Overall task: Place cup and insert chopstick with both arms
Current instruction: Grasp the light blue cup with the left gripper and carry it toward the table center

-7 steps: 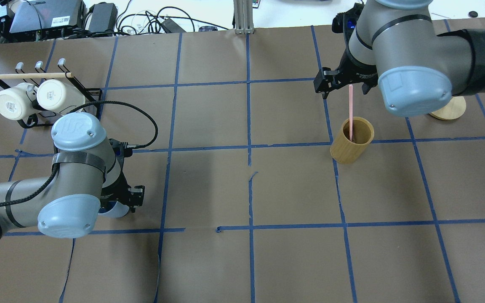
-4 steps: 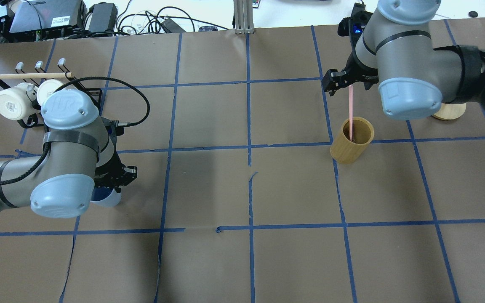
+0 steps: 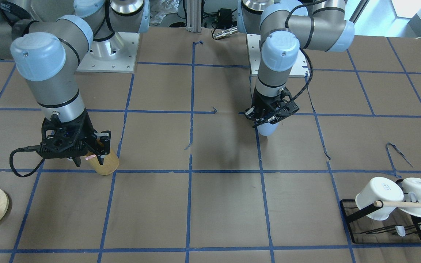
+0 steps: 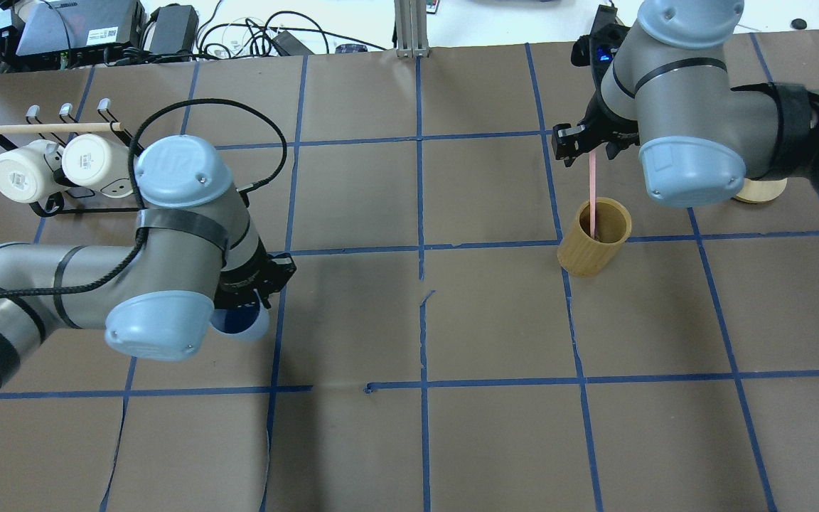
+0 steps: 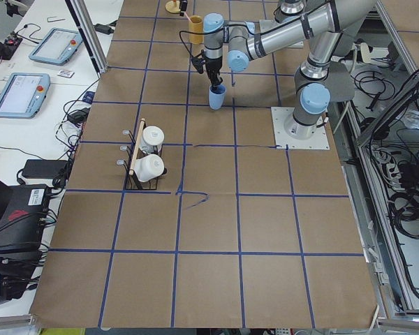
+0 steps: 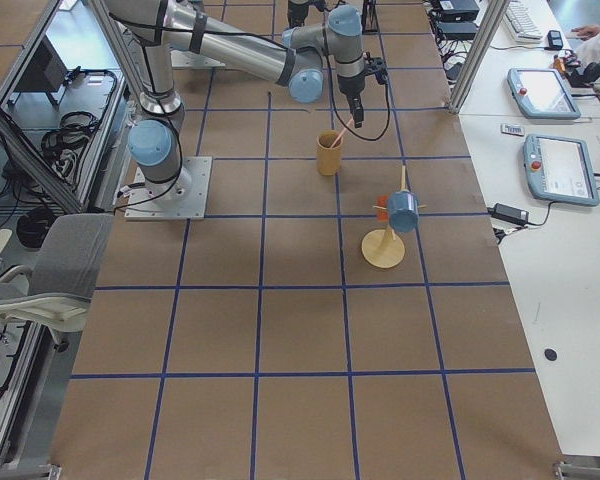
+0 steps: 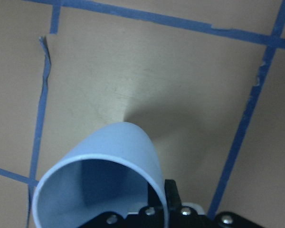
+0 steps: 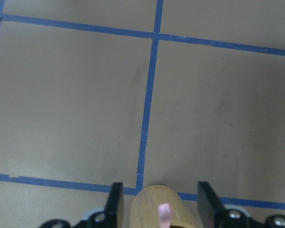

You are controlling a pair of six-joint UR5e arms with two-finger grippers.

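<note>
The pale-pink chopstick should go into the cup, so my right gripper should next grab the chopstick by its top.
My left gripper is shut on the rim of the light-blue cup and holds it tilted, just above the table left of centre. The cup takes up the lower left of the left wrist view with its mouth towards the camera, and also shows in the front view. The pale-pink chopstick leans in a tan bamboo cylinder. My right gripper is open, with its jaws on either side of the stick's top and not touching it.
A black rack with two white mugs and a long wooden rod stands at the back left. A round wooden stand with a blue cup and an orange one is right of the bamboo cylinder.
My left arm has carried the blue cup to the right, towards the table's middle. My right gripper has shifted slightly right, over the pink stick's top.
</note>
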